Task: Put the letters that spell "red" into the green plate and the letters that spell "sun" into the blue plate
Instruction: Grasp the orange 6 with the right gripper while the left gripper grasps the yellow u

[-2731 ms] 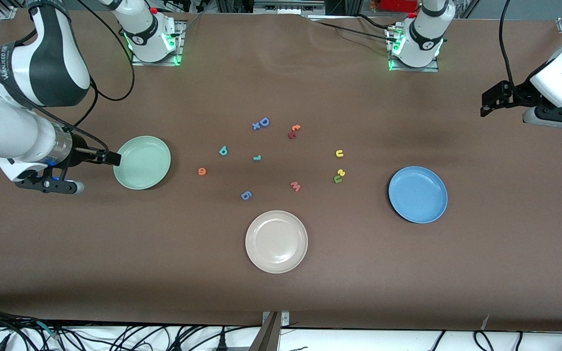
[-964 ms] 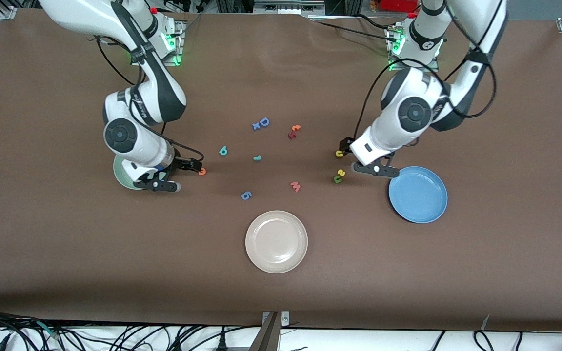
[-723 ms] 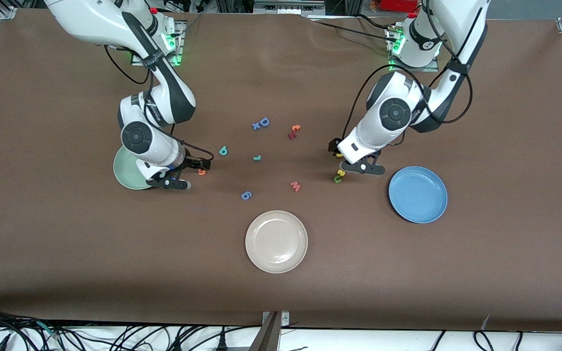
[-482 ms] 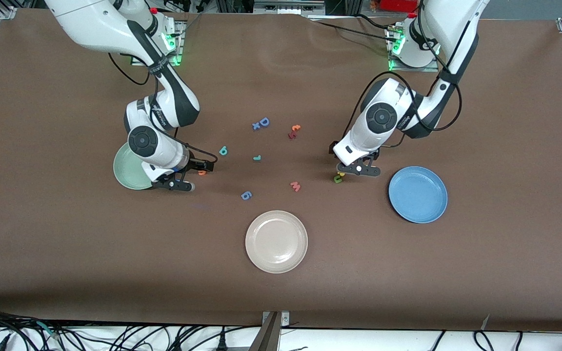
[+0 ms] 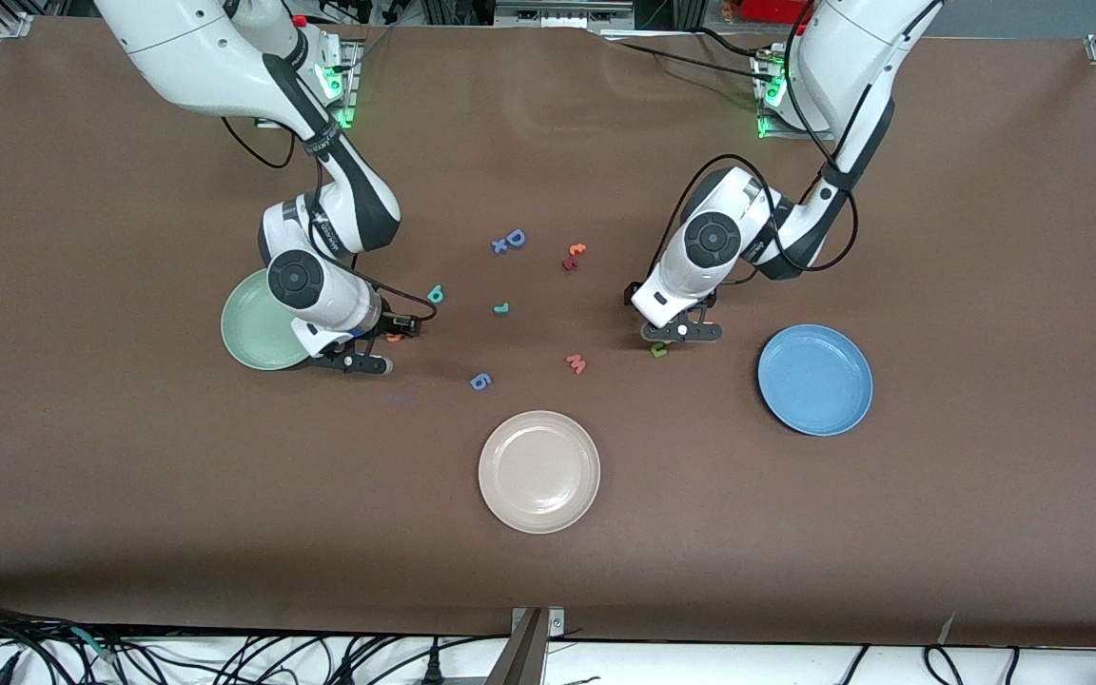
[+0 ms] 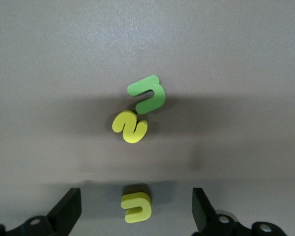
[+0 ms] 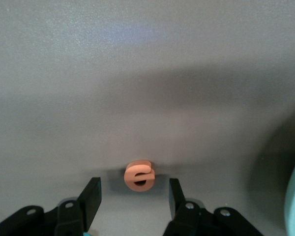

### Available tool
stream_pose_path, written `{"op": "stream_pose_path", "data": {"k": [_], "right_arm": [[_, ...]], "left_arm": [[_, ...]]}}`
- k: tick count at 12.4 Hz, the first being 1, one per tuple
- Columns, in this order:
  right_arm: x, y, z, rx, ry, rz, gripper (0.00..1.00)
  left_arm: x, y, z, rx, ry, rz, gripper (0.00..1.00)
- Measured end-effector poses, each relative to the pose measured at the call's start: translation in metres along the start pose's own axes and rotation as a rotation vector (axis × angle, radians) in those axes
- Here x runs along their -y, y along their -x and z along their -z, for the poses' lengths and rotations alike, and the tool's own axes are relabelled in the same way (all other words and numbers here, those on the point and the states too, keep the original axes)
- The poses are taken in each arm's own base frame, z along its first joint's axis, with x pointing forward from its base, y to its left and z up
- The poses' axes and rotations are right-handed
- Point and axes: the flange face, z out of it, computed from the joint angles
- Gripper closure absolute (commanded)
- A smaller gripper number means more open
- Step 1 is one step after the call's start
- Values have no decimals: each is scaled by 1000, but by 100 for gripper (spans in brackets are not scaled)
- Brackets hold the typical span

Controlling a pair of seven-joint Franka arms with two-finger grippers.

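Observation:
My left gripper grabs the yellow "u" by its curved base and tips next, to put a letter of "sun" into the blue plate (image 5: 814, 379).
My right gripper (image 7: 134, 196) is low over the table beside the green plate (image 5: 248, 333), open, its fingers on either side of the orange "e" (image 7: 138, 175) without touching it. The teal "d" (image 5: 435, 294) and teal "r" (image 5: 501, 308) lie toward the table's middle. My left gripper (image 6: 136, 214) is open wide and low, with the yellow "u" (image 6: 136, 206) between its fingers and untouched. The yellow "s" (image 6: 130, 127) and olive-green "n" (image 6: 148, 94) lie touching just ahead of it. The blue plate (image 5: 814, 379) sits toward the left arm's end, with nothing in it.
A beige plate (image 5: 538, 471) sits nearest the front camera at mid-table. A blue "D" (image 5: 511, 241), a blue "6" shape (image 5: 479, 381), a pink "w" (image 5: 576, 363) and red-orange letters (image 5: 574, 256) are scattered between the arms.
Both arms swung in from the table's ends and came down. The right gripper's fingers have narrowed around the orange "e". The left gripper settled over the yellow "u", still wide.

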Motion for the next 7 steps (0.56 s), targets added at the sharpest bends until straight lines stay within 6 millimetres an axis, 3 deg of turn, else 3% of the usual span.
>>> {"op": "stream_pose_path", "data": {"k": [3,5,7], "right_arm": [[0,-1,-5,-9,-6,10,36],[0,-2,-8,-12,-8,25,44],[0,-2,-8,-12,-8,28,50]], "left_arm": [[-1,5,-4,8,-6,3,1],[0,7,-8,16,-11,6,4],[0,8,-10,19,-12,7,18]]}}
